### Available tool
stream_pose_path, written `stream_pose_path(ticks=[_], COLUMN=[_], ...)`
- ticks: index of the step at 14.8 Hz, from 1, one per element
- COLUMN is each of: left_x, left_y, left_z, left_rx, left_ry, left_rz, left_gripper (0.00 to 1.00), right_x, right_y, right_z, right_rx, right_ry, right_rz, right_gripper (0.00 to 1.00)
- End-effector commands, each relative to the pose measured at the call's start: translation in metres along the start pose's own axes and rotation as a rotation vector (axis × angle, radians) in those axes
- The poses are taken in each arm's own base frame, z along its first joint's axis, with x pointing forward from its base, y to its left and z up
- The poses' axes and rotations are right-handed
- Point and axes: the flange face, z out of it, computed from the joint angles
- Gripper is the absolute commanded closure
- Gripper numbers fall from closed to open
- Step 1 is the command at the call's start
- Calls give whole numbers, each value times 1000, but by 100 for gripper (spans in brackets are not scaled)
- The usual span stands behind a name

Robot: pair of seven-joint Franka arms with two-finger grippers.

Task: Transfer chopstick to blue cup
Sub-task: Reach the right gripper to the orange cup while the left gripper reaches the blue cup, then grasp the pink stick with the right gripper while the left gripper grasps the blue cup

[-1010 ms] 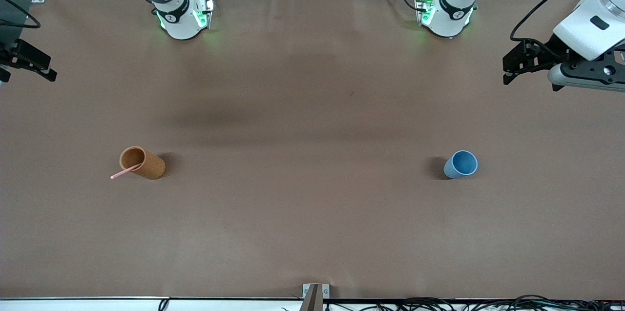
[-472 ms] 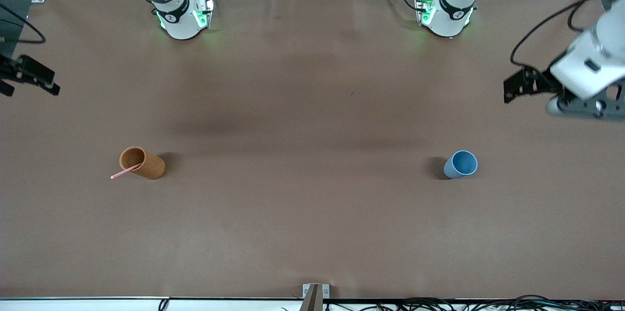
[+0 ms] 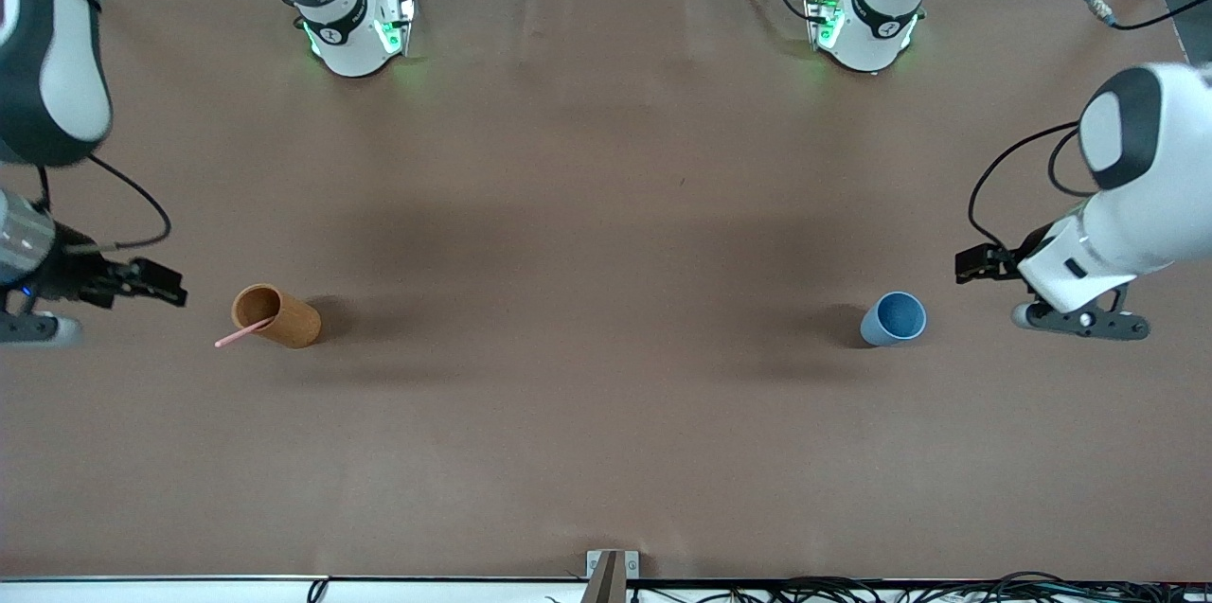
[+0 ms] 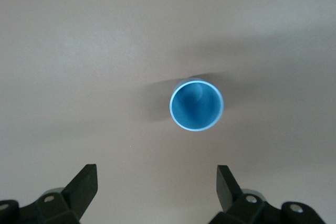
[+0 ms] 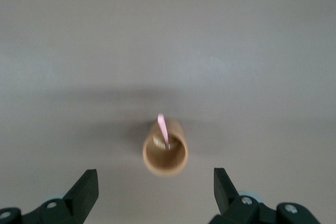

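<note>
The pink chopstick will be held by its protruding tip (image 3: 223, 343) once my right gripper reaches it, so its lower end stays free to go into the blue cup (image 3: 893, 318).
The pink chopstick (image 3: 240, 333) stands tilted in the orange-brown cup (image 3: 277, 316), its tip sticking out over the rim. It also shows in the right wrist view (image 5: 163, 128), inside that cup (image 5: 165, 156). The blue cup (image 3: 893, 318) stands upright and empty toward the left arm's end of the table, and the left wrist view shows it too (image 4: 197, 104). My right gripper (image 3: 163, 287) (image 5: 155, 184) is open over the table beside the orange-brown cup. My left gripper (image 3: 975, 264) (image 4: 156, 182) is open over the table beside the blue cup.
The brown table (image 3: 606, 414) runs between the two cups. The arm bases (image 3: 352, 26) (image 3: 866, 21) stand along its edge farthest from the front camera. A small metal bracket (image 3: 612, 567) sits at the edge nearest that camera.
Both arms have swung in from the table's ends. The right gripper now hangs beside the orange-brown cup and the left gripper beside the blue cup. The cups and the chopstick have not moved.
</note>
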Motion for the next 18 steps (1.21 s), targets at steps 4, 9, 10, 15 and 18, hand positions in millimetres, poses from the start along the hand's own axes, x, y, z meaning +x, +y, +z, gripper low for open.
stream_pose_path(ticks=[4,9,10,15,18], left_x=[4,10,10,12,12], left_y=[5,5,3,5,3], left_z=[94,136,141,158,164], left_rx=[-70,-66,-65,-63,-61], left_ry=[31,31,29,36,41], left_rz=[-37,-48,-54,-80,-84], left_gripper=[0,0,0,26,67], right_x=[47,39,36,27,30], right_y=[4,4,6,6,1], right_z=[77,101,103,109,107], right_rx=[15,28,29,34,27], right_ry=[-45,-121,-136,-210,-194], right_rz=[6,20,25,26,70], right_gripper=[22,51,53,56,63])
